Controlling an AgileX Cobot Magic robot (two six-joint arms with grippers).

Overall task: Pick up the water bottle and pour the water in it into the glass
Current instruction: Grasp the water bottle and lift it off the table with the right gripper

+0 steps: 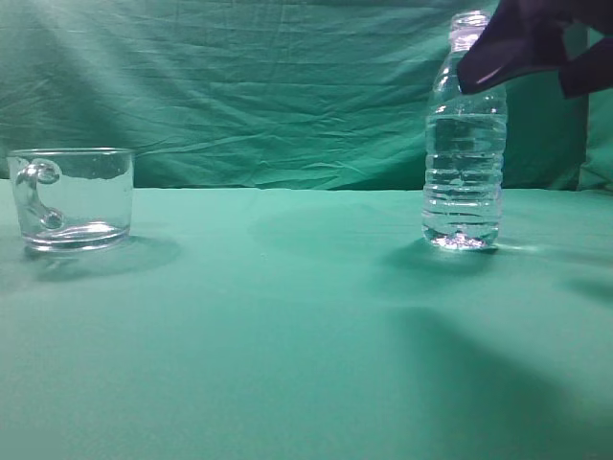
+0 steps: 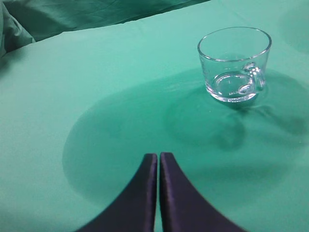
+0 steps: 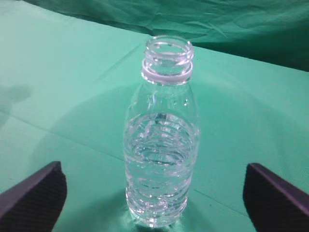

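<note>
The bottle's shoulder [image 1: 448, 79] [image 3: 165, 99] slopes in toward the bottle's open neck, so my right gripper will next grab the water bottle by its straight ribbed sides.
The water bottle [image 1: 464, 153] stands upright and uncapped on the green cloth at the right; it also shows in the right wrist view [image 3: 161, 145]. The water [image 1: 464, 182] fills it to about mid-height. My right gripper [image 3: 153, 193] is open, its dark fingers wide apart on either side of the bottle, not touching it; in the exterior view it hangs dark at the top right [image 1: 536, 43], level with the bottle's neck. The glass [image 1: 73, 196] stands empty at the far left, handle toward the camera. In the left wrist view the glass [image 2: 235, 63] is ahead and to the right of my shut, empty left gripper [image 2: 158, 155].
A green cloth covers the table [image 1: 287, 326] and hangs as a wrinkled backdrop [image 1: 249, 86] behind. A wide stretch of cloth lies between glass and bottle.
</note>
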